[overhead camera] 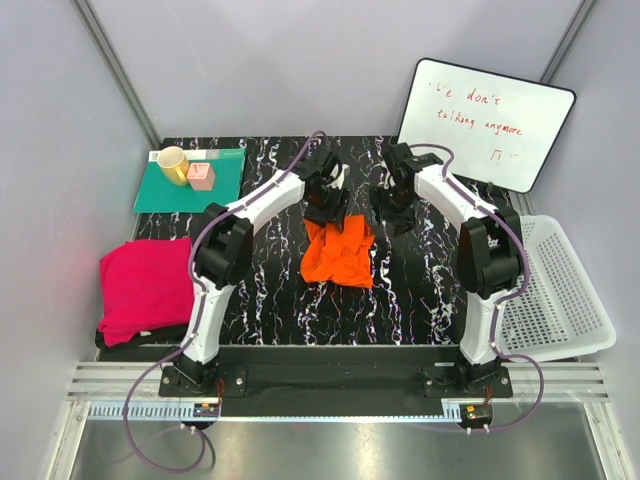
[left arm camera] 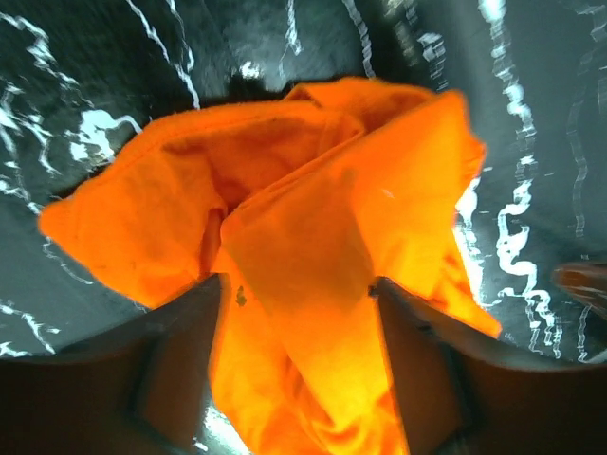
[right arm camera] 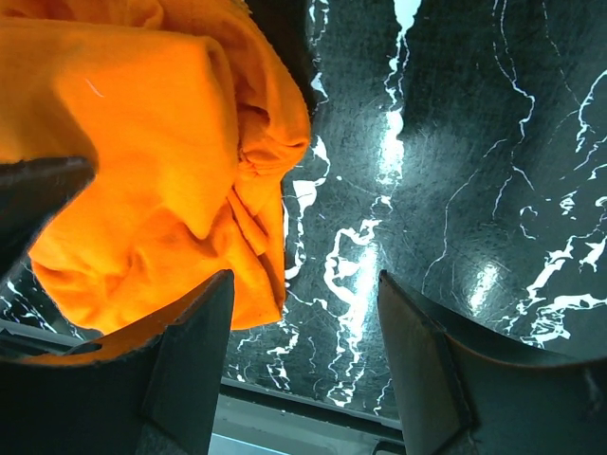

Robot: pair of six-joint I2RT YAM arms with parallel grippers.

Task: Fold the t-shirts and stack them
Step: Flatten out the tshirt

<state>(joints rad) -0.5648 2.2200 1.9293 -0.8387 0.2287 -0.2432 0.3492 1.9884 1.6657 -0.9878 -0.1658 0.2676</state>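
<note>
The orange t-shirt (overhead camera: 338,254) needs to be spread for folding, so I should next grab the shirt's nearest bunched edge with my right gripper, away from my left gripper.
The orange t-shirt (overhead camera: 338,254) lies crumpled in the middle of the black marble table (overhead camera: 420,300). My left gripper (overhead camera: 325,212) hangs over its far edge. In the left wrist view the gripper (left arm camera: 296,282) is open, with orange cloth (left arm camera: 313,190) lying between and below the jaws. My right gripper (overhead camera: 393,215) is open just right of the shirt. In the right wrist view the gripper (right arm camera: 303,277) is over bare table, with the shirt (right arm camera: 142,161) by its left finger. The magenta-pink t-shirt (overhead camera: 145,285) lies folded flat at the table's left edge.
A teal mat (overhead camera: 225,188) at the back left holds a yellow mug (overhead camera: 172,163) and a small pink block (overhead camera: 201,176). A whiteboard (overhead camera: 490,120) leans at the back right. A white perforated basket (overhead camera: 560,290) sits at the right edge.
</note>
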